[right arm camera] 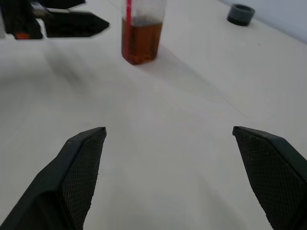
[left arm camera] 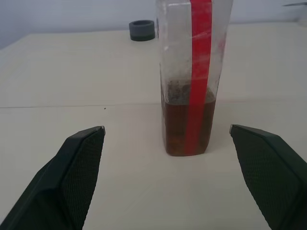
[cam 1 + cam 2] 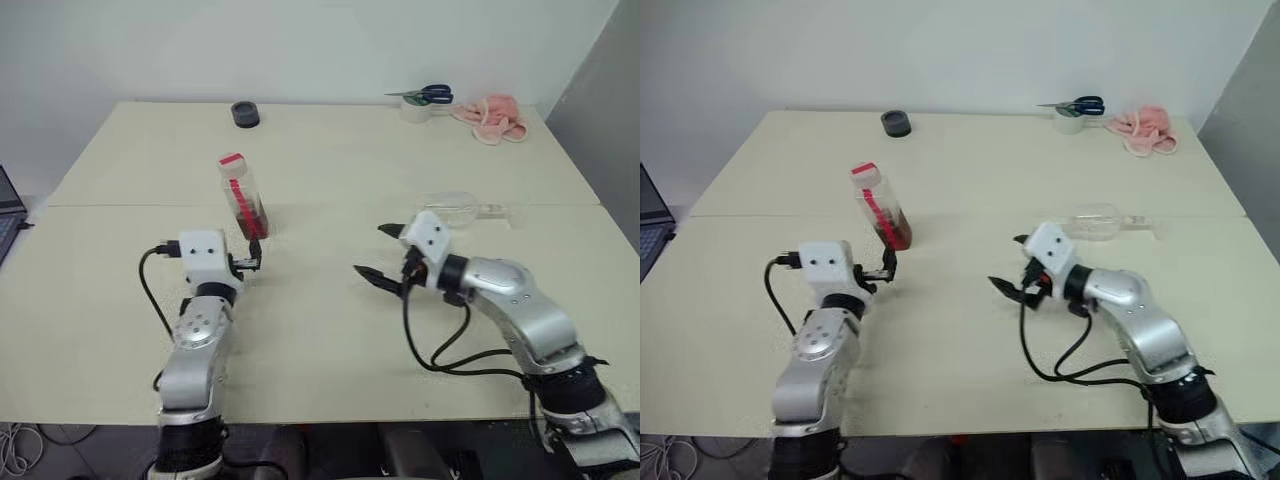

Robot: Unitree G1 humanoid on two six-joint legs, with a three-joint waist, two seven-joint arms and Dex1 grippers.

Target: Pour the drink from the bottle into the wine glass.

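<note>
I need to pick up the bottle with my left gripper next by the flat facing sides of its body (image 3: 244, 203), because the bottle's top narrows to a round cap (image 3: 232, 164). Then my right gripper can get at the cap.
The bottle (image 3: 243, 195) stands upright left of the table's middle, clear plastic with a whitish cap, a red strip on top and a red label strip. The amber-brown drink (image 2: 175, 136) fills its lower third. My left gripper (image 2: 166, 128) is open and level just short of the bottle, which shows ahead between its fingers, untouched. The wine glass (image 3: 455, 207) lies on its side at the right, its stem pointing right. In front of it my right gripper (image 3: 370, 250) stands open and empty, angled left toward the bottle (image 1: 141, 43).
A black round lid (image 3: 245, 113) sits at the table's far edge. Scissors on a tape roll (image 3: 425, 98) and a pink cloth (image 3: 495, 118) lie at the far right. A laptop corner (image 3: 8, 215) shows at the left edge. A seam (image 3: 330, 205) crosses the table.
</note>
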